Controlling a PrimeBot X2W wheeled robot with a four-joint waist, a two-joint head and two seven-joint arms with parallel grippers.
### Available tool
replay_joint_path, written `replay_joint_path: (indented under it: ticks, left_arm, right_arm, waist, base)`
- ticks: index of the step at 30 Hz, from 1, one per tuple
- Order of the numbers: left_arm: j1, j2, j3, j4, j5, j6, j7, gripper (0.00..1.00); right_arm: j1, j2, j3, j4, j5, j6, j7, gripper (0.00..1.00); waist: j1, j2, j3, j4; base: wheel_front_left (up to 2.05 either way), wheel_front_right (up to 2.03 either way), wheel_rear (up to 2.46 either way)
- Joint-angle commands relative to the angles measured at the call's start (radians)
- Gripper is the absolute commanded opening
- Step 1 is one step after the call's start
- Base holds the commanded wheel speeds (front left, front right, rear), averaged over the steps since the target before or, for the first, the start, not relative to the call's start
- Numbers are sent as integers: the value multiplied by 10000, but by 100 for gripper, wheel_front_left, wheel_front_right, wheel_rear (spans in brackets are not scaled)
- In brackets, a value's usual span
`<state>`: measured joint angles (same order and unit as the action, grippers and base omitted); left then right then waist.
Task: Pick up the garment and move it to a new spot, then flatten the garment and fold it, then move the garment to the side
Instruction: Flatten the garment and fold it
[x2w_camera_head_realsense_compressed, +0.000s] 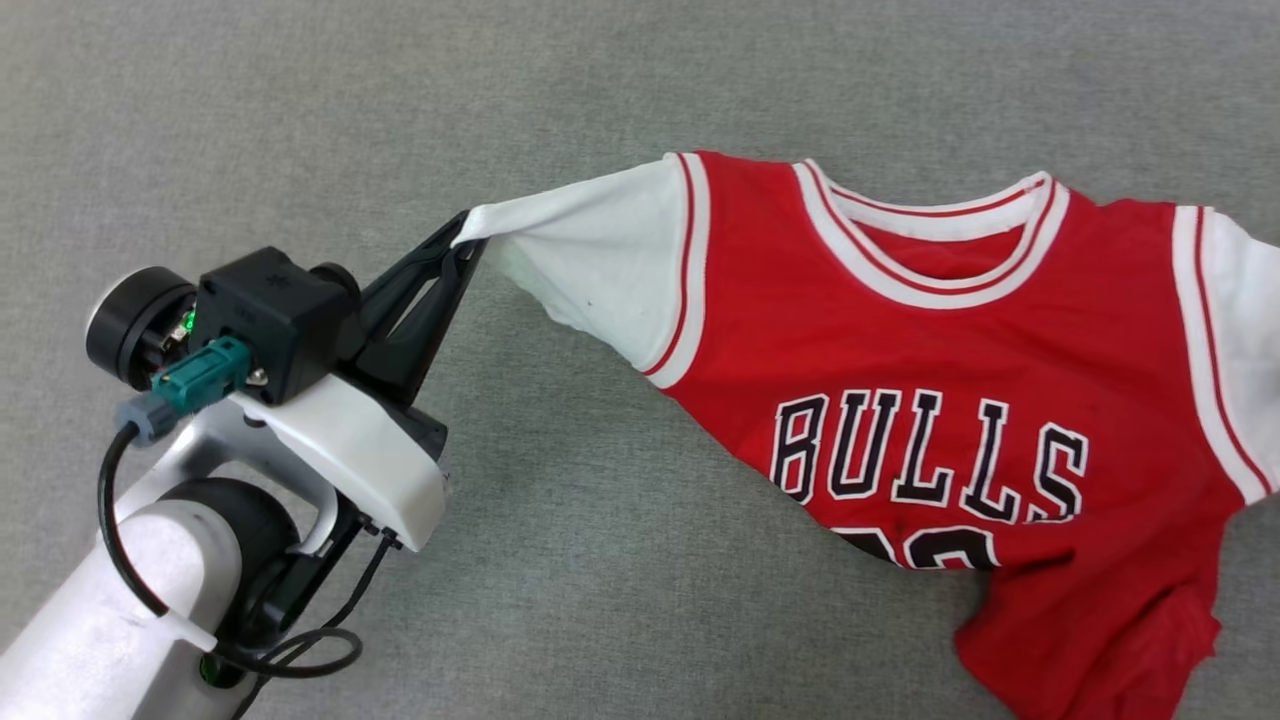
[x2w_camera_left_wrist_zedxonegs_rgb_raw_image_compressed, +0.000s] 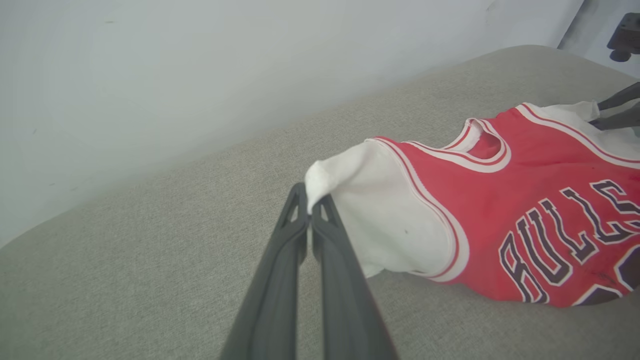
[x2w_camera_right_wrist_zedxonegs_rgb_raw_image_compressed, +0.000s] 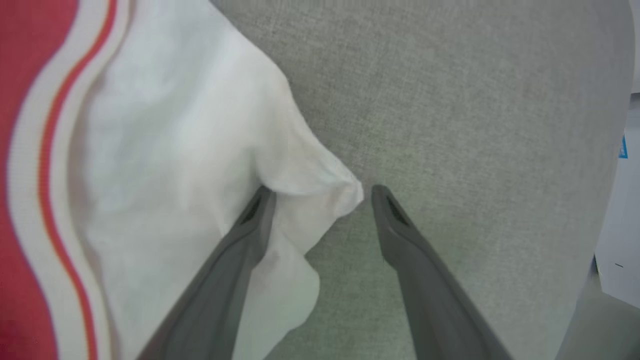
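The right gripper takes hold of the other white sleeve by its bunched tip (x2w_camera_right_wrist_zedxonegs_rgb_raw_image_compressed: 345, 193) next, since only that tip stands up while the sleeve lies slack.
The garment (x2w_camera_head_realsense_compressed: 950, 360), a red jersey with white sleeves and black "BULLS" lettering, lies face up on the grey cloth surface, its lower part crumpled. My left gripper (x2w_camera_head_realsense_compressed: 462, 240) is shut on the tip of one white sleeve (x2w_camera_left_wrist_zedxonegs_rgb_raw_image_compressed: 360, 200), pulling it out and lifting it off the surface; the left wrist view shows the same pinch (x2w_camera_left_wrist_zedxonegs_rgb_raw_image_compressed: 310, 200). My right gripper (x2w_camera_right_wrist_zedxonegs_rgb_raw_image_compressed: 320, 197) stands open at the other white sleeve (x2w_camera_right_wrist_zedxonegs_rgb_raw_image_compressed: 175, 150), whose corner lies between the two fingers. That open gripper (x2w_camera_left_wrist_zedxonegs_rgb_raw_image_compressed: 607, 114) also appears far off in the left wrist view.
The grey cloth surface (x2w_camera_head_realsense_compressed: 600, 80) stretches all around the jersey. A pale wall (x2w_camera_left_wrist_zedxonegs_rgb_raw_image_compressed: 200, 75) rises behind it in the left wrist view. The surface's rounded edge (x2w_camera_right_wrist_zedxonegs_rgb_raw_image_compressed: 605, 225) and a white object past it show at the right of the right wrist view.
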<state>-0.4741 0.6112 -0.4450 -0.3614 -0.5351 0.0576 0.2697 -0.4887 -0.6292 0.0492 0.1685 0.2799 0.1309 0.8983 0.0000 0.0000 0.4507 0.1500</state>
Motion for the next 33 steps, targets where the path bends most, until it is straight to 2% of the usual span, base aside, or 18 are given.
replay_joint_path:
  ticks: [1,7,8,9,15,25,33]
  left_arm:
    - [77,-44,-4,-92,31,39,-29,0]
    - [125,-95,-133,-186,-46,-20,-73,0]
    - [126,-91,-134,-154,-46,-29,-85,0]
    - [137,-81,-126,-124,-49,-36,-102,0]
    - [299,9,79,212,-178,54,-300,0]
    - [973,280,851,659,-423,436,-1034,0]
    - [1500,508,1845,502,-578,897,-1863,0]
  right_arm:
    - [32,32,220,227,141,-4,-39,100]
    - [447,-145,1405,844,475,53,-152,100]
    - [488,-157,1529,926,539,57,-174,28]
    - [478,-186,1587,994,598,57,-233,0]
    - [14,-269,1270,1114,752,7,-1058,0]
    - [-623,-195,688,471,781,-5,-2085,0]
    - [-870,-261,293,-845,1103,-5,-2499,0]
  waist:
    - [0,0,110,124]
    - [0,0,207,265]
    - [0,0,202,264]
    - [0,0,193,257]
    - [0,0,-208,25]
    - [0,0,-1351,-650]
    - [0,0,-2349,-1077]
  base:
    - [0,0,0]
    - [0,0,0]
    - [0,0,0]
    - [0,0,0]
    - [0,0,0]
    - [0,0,0]
    - [0,0,0]
